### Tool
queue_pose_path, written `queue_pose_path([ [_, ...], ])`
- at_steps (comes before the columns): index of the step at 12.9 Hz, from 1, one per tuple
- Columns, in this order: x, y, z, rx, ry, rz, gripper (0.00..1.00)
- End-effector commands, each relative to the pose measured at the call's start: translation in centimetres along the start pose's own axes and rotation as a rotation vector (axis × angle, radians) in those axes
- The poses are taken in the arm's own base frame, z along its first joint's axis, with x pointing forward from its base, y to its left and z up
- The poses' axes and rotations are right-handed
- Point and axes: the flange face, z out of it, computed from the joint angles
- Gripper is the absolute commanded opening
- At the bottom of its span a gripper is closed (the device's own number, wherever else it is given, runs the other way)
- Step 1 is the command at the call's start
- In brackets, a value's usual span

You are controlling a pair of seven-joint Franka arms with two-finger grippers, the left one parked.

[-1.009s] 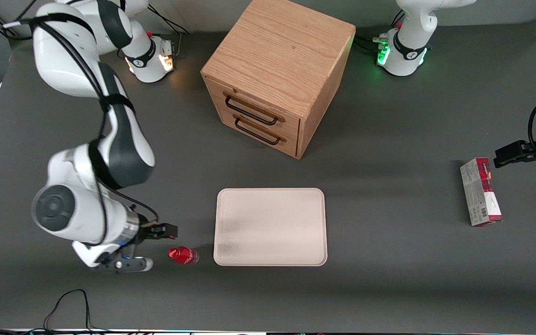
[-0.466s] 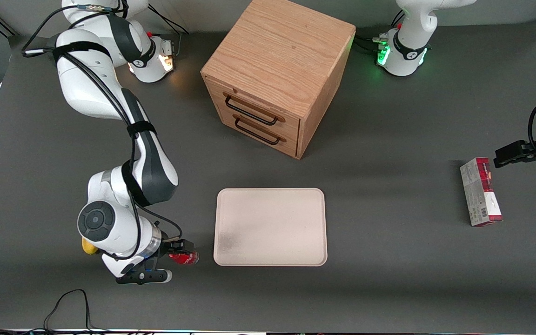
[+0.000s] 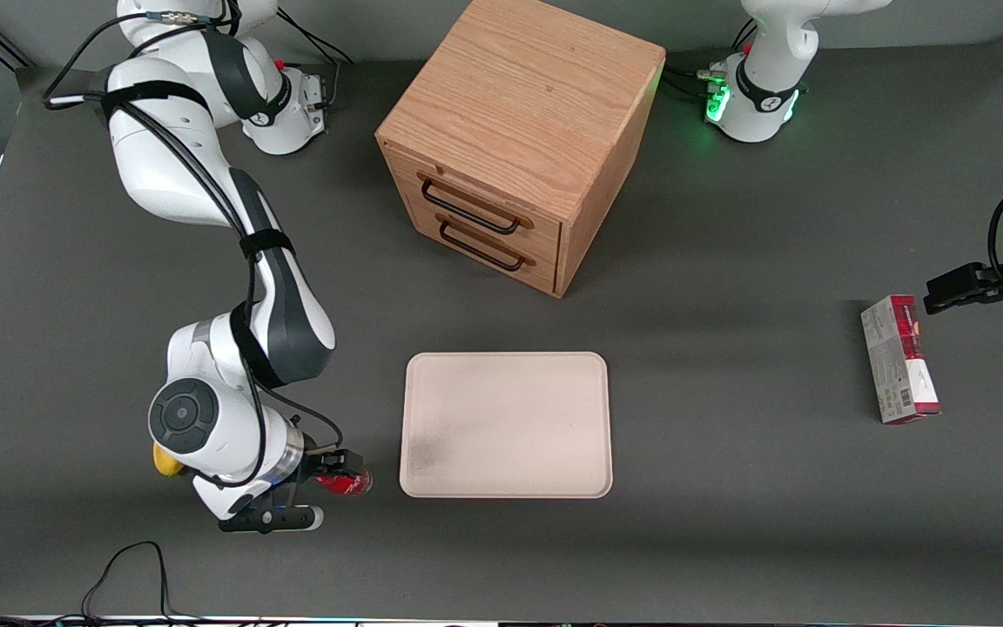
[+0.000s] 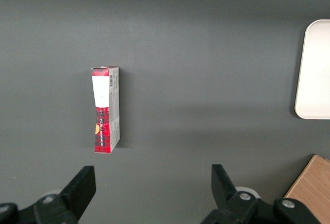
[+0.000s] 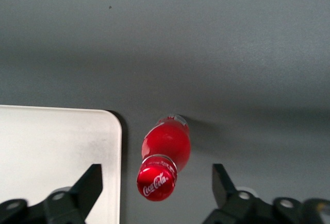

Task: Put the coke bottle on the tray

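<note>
The right gripper grabs the coke bottle by its red cap [image 5: 156,182] next, to place the bottle on the tray [image 5: 56,154].
The coke bottle [image 3: 353,484] stands upright on the table, close beside the tray's [image 3: 506,424] edge at the corner nearest the front camera, toward the working arm's end. In the right wrist view its red cap and red body [image 5: 166,149] show from above, next to the tray's rounded corner [image 5: 56,157]. My right gripper [image 3: 338,475] hangs over the bottle, open, with its fingers [image 5: 91,182] spread wide on either side of the cap and apart from it. The gripper [image 5: 156,189] holds nothing.
A yellow lemon-like object [image 3: 164,461] peeks out from under the working arm. The wooden two-drawer cabinet [image 3: 510,139] stands farther from the front camera than the tray. A grey-and-red carton [image 3: 899,359] lies toward the parked arm's end, also in the left wrist view [image 4: 105,109].
The right arm has swung toward the tray and brought its gripper over the bottle, uncovering the yellow object. In the last half second it has barely moved.
</note>
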Motion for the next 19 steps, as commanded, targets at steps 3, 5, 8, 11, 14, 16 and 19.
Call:
queue_pose_path([
  [3,0.4,-0.4,0.2,-0.011,0.023,0.113,0.00],
  [5,0.3,-0.4,0.3,-0.008,0.021,0.148,0.00],
  [8,-0.8,0.1,-2.1,-0.032,-0.076,0.150,0.00],
  [11,-2.1,1.8,-9.5,-0.047,-0.130,0.156,0.00],
  [14,-5.5,3.7,-16.9,-0.060,-0.221,0.075,0.00],
  [16,-8.4,5.0,-19.1,-0.057,-0.249,0.053,0.00],
  [19,-15.5,6.4,-20.4,-0.028,-0.192,0.024,0.00],
])
